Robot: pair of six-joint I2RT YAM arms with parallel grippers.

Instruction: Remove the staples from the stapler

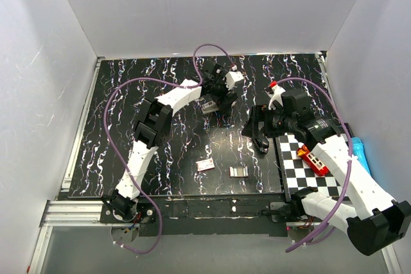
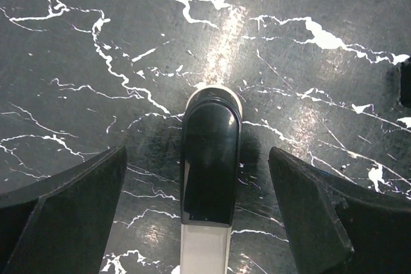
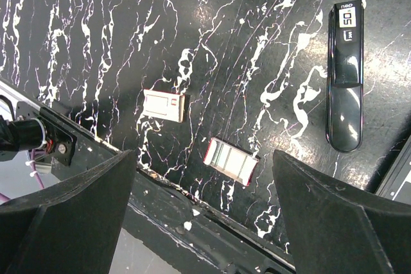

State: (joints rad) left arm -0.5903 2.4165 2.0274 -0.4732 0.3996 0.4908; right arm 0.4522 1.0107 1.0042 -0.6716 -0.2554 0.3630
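My left gripper closes next, since my fingers stand on either side of the black end. Closing now would catch the stapler's glossy black end [image 2: 210,166].
The stapler [image 2: 207,178] lies on the black marbled table, its glossy black end over a light silver-grey body. In the left wrist view it sits lengthwise between my fingers. My left gripper [image 2: 198,158] is open, with a gap of table showing on each side of the stapler. From above, the left gripper [image 1: 216,96] hovers at the stapler [image 1: 208,106] at the table's middle back. My right gripper [image 3: 204,158] is open and holds nothing, hanging over the table's front edge. In the top view the right gripper [image 1: 259,131] is right of centre.
A slim all-black elongated tool [image 3: 345,75] lies near the right gripper. A small white box [image 3: 164,105] and a red-edged open box of staples [image 3: 231,160] lie near the front edge. A checkered mat [image 1: 292,152] at the right carries a red object [image 1: 313,160].
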